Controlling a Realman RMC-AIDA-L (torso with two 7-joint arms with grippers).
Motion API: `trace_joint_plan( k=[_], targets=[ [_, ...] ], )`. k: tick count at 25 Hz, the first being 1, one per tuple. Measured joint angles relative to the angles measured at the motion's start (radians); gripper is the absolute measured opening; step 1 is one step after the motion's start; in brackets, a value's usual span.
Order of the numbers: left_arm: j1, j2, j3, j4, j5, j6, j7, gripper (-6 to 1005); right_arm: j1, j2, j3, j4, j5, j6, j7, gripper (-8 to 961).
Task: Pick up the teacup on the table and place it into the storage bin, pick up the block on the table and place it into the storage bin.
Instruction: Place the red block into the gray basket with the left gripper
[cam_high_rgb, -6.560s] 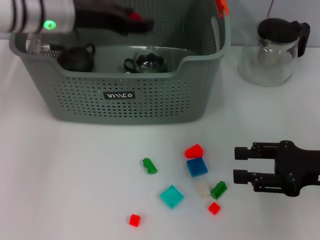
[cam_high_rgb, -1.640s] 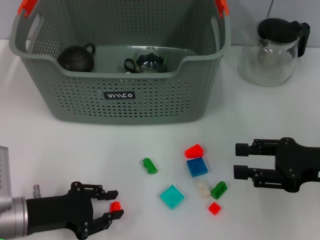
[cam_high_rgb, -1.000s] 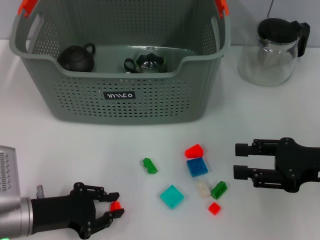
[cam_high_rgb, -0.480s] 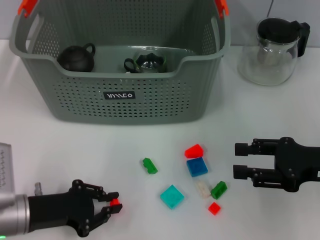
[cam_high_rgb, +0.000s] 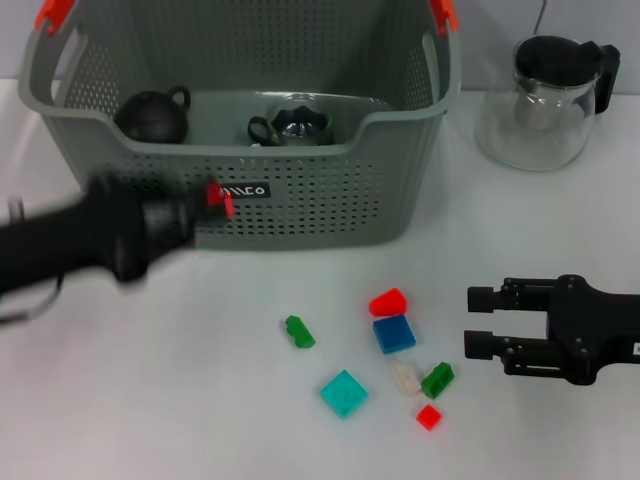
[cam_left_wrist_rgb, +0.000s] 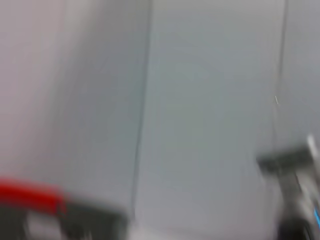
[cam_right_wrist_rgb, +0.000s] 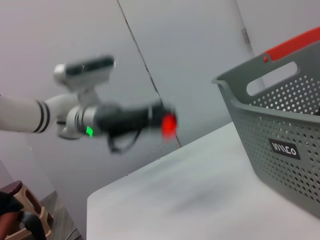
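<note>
My left gripper now keeps hold of the red block (cam_high_rgb: 217, 196) until it moves toward the bin, as the block hangs outside the storage bin's front rim.
My left gripper (cam_high_rgb: 213, 201) is raised in front of the grey storage bin (cam_high_rgb: 300, 215), near its black label, shut on a small red block (cam_high_rgb: 217, 196). The right wrist view shows the same arm holding the red block (cam_right_wrist_rgb: 169, 123) in the air, off to the side of the bin (cam_right_wrist_rgb: 285, 125). Inside the bin sit a glass teacup (cam_high_rgb: 292, 124) with a dark handle and a black round pot (cam_high_rgb: 152, 115). My right gripper (cam_high_rgb: 469, 322) rests open at the right of the table, beside the loose blocks, with nothing between its fingers.
Loose blocks lie on the white table in front of the bin: a green one (cam_high_rgb: 297, 331), a red wedge (cam_high_rgb: 388, 301), a blue one (cam_high_rgb: 394, 333), a teal one (cam_high_rgb: 344, 392), a white one (cam_high_rgb: 405, 376), another green (cam_high_rgb: 437, 379), a small red (cam_high_rgb: 429, 416). A glass pitcher (cam_high_rgb: 545, 100) stands at the back right.
The left gripper closed on the small red block low on the table, then lifted it up and forward to the bin's front wall. The right arm stayed put.
</note>
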Motion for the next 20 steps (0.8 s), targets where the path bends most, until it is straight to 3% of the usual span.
trace_joint_plan(
  k=[5, 8, 10, 14, 17, 20],
  targets=[
    [-0.08, 0.012, -0.015, -0.015, -0.288, -0.02, -0.191, 201, -0.007, 0.0, 0.0, 0.0, 0.002, 0.001, -0.005, 651],
    [-0.133, 0.025, -0.004, -0.004, -0.337, -0.092, -0.269, 200, -0.009, 0.0, 0.0, 0.0, 0.003, 0.003, -0.007, 650],
    [-0.17, 0.04, 0.039, 0.019, -0.317, -0.194, -0.326, 200, -0.009, 0.0, 0.0, 0.0, 0.003, 0.004, -0.008, 649],
    [-0.214, 0.078, 0.302, 0.107, -0.211, -0.499, -0.527, 201, -0.008, 0.0, 0.001, 0.0, 0.003, 0.004, -0.008, 648],
    [-0.232, 0.075, 0.445, 0.17, -0.083, -0.684, -0.683, 201, -0.005, 0.0, 0.002, 0.0, 0.004, 0.004, -0.008, 647],
    [-0.259, 0.071, 0.53, 0.179, 0.038, -0.78, -0.797, 201, -0.005, 0.0, 0.002, 0.0, 0.003, 0.004, -0.008, 646]
  ],
)
